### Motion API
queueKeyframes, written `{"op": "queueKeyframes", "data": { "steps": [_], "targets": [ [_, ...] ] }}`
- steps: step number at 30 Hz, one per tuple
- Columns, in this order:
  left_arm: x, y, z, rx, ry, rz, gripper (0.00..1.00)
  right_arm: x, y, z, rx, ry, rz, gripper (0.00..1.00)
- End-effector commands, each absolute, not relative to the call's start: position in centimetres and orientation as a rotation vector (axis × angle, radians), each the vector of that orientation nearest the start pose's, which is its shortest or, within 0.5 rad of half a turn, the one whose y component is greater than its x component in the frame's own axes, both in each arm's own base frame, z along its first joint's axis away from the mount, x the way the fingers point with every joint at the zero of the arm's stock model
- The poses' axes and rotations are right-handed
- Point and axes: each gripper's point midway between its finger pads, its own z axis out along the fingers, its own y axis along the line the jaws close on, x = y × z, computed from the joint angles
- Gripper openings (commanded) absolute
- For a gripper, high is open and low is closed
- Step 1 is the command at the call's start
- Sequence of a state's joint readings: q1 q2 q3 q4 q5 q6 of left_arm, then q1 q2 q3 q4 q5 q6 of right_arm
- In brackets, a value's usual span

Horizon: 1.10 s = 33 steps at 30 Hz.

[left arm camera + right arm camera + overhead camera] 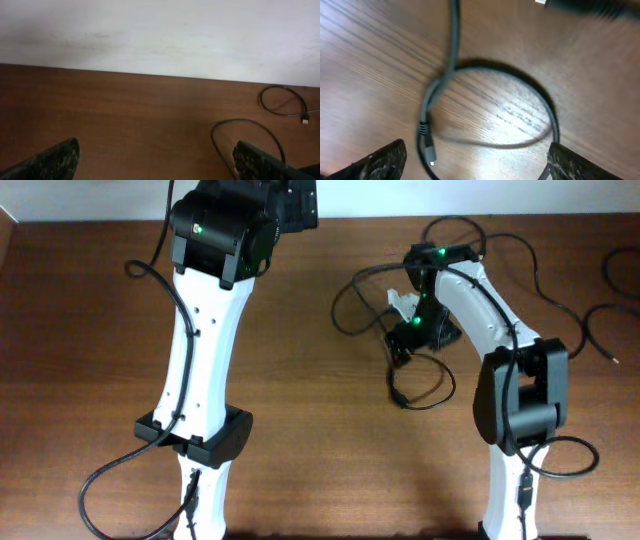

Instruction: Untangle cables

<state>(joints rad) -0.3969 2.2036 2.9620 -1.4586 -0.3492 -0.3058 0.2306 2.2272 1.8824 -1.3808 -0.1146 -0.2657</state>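
Next, the right gripper grabs the cable by the loop beside its small plug to draw the cable over to the right side of the table.
Thin black cables (352, 292) lie tangled on the brown table right of centre, with a loop (432, 385) trailing toward the front. My right gripper (402, 348) points down over this tangle. In the right wrist view it (475, 160) is open, its fingers either side of a round cable loop (547, 107) and a small plug (426, 147), holding nothing. My left gripper (293, 205) is at the table's far edge. In the left wrist view it (155, 160) is open and empty. A cable loop (245, 121) lies by its right finger.
More black cables lie at the far right (598, 330) and far back (470, 228). In the left wrist view another loop with a metal plug (304, 120) lies near the white wall (160, 35). Thicker arm wires run by both bases (100, 480).
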Motion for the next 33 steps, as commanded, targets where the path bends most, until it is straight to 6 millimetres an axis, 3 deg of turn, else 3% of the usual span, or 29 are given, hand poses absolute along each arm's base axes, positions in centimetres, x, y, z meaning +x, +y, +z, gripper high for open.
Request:
{"op": "queueKeyframes", "data": {
  "steps": [1,2,3,4,7,11,12,14,15,16,19,21,22,23,25,26,28,29,31,33],
  "targets": [
    [46.9,-12.9,40.3,-0.089,2.185,0.018,0.99,39.2,10.8,6.9,-0.621,3.166,0.151,0.90],
    [46.9,-12.9,40.3,-0.089,2.185,0.018,0.99,39.4,10.0,6.8,-0.583,3.174,0.079,0.90],
    [46.8,-12.8,40.1,-0.087,2.192,0.022,0.99,40.0,7.6,6.9,-0.408,3.188,-0.149,0.90],
    [46.6,-12.7,39.9,-0.084,2.206,0.029,0.99,40.2,6.5,6.9,-0.266,3.194,-0.201,0.90],
    [46.6,-12.7,39.8,-0.084,2.208,0.031,0.99,39.2,6.6,6.2,-0.223,3.240,-0.155,0.90],
    [46.6,-12.6,39.8,-0.087,2.209,0.033,0.99,35.3,5.7,2.3,-0.229,3.367,-0.202,0.90],
    [46.5,-12.5,39.7,-0.087,2.215,0.037,0.99,34.6,4.3,1.1,-0.107,3.368,-0.344,0.90],
    [46.4,-12.4,39.5,-0.084,2.223,0.041,0.99,33.9,3.0,-0.9,0.100,3.348,-0.407,0.95],
    [46.4,-12.4,39.5,-0.084,2.226,0.043,0.99,33.6,2.4,-1.8,0.133,3.345,-0.404,0.87],
    [46.4,-12.4,39.4,-0.083,2.227,0.043,0.99,33.2,1.7,-2.6,0.166,3.347,-0.400,0.04],
    [46.4,-12.4,39.5,-0.084,2.226,0.043,0.99,32.7,-1.5,-3.7,0.366,3.354,-0.321,0.04],
    [46.4,-12.4,39.5,-0.084,2.226,0.044,0.99,33.2,-3.7,-2.6,0.488,3.306,-0.276,0.04],
    [46.4,-12.4,39.5,-0.086,2.225,0.046,0.99,33.9,-4.8,-0.6,0.537,3.237,-0.255,0.04],
    [46.4,-12.4,39.5,-0.086,2.224,0.046,0.99,35.3,-5.9,4.2,0.573,3.085,-0.220,0.04],
    [46.6,-12.4,39.5,-0.087,2.220,0.043,0.99,36.8,-6.1,13.1,0.552,2.820,-0.170,0.04],
    [46.7,-12.5,39.4,-0.087,2.220,0.043,0.99,36.8,-6.1,20.3,0.529,2.608,-0.131,0.04],
    [46.7,-12.5,39.3,-0.087,2.222,0.044,0.99,35.2,-6.3,27.7,0.517,2.394,-0.116,0.04],
    [46.7,-12.5,39.3,-0.086,2.222,0.044,0.99,33.3,-7.2,31.3,0.541,2.283,-0.133,0.04],
    [46.7,-12.5,39.3,-0.086,2.223,0.045,0.99,30.3,-9.5,34.3,0.624,2.183,-0.199,0.04],
    [46.7,-12.5,39.3,-0.086,2.223,0.045,0.99,26.6,-13.9,36.4,0.798,2.078,-0.315,0.04]
  ]
}}
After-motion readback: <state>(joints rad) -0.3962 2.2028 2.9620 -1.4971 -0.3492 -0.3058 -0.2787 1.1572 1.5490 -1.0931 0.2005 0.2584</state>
